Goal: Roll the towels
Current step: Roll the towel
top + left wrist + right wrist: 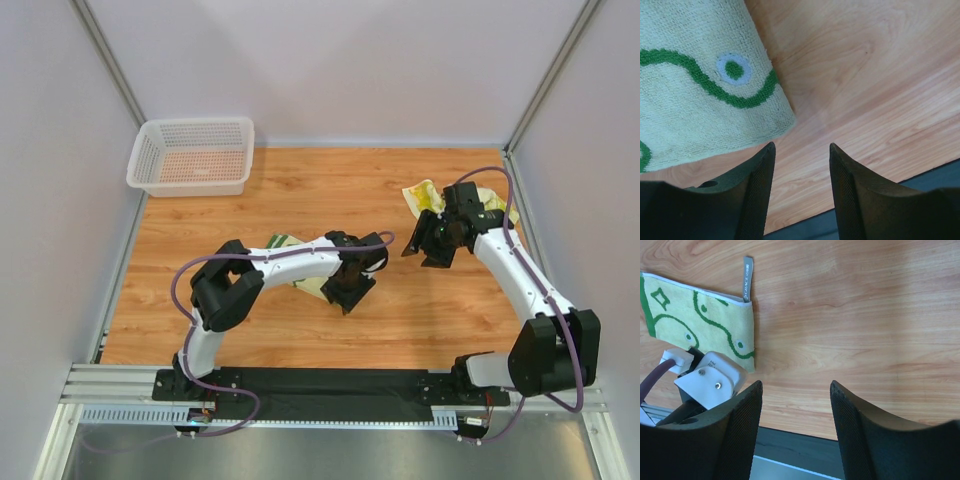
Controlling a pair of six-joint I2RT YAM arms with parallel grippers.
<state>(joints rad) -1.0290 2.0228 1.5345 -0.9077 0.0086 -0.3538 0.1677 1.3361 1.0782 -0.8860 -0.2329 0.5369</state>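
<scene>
The left gripper should take hold of the flat towel by its near corner (322, 295) (785, 124) to roll it, and leave the grey-tag corner for the right gripper.
One towel (311, 286), lime-yellow with green squiggles, lies flat on the wooden table, partly under my left arm. It fills the upper left of the left wrist view (695, 95) and shows at the left of the right wrist view (705, 322), with a grey loop tag. A second towel (424, 195) lies crumpled at the right, partly hidden behind my right arm. My left gripper (346, 298) (802, 148) is open and empty, just past the flat towel's corner. My right gripper (428, 254) (796, 385) is open and empty above bare wood, in front of the crumpled towel.
A white mesh basket (190, 186) stands at the back left corner. Walls with metal posts close in the table on three sides. The black base rail (330, 385) runs along the near edge. My left arm's white wrist (710, 382) shows near the right gripper's left finger.
</scene>
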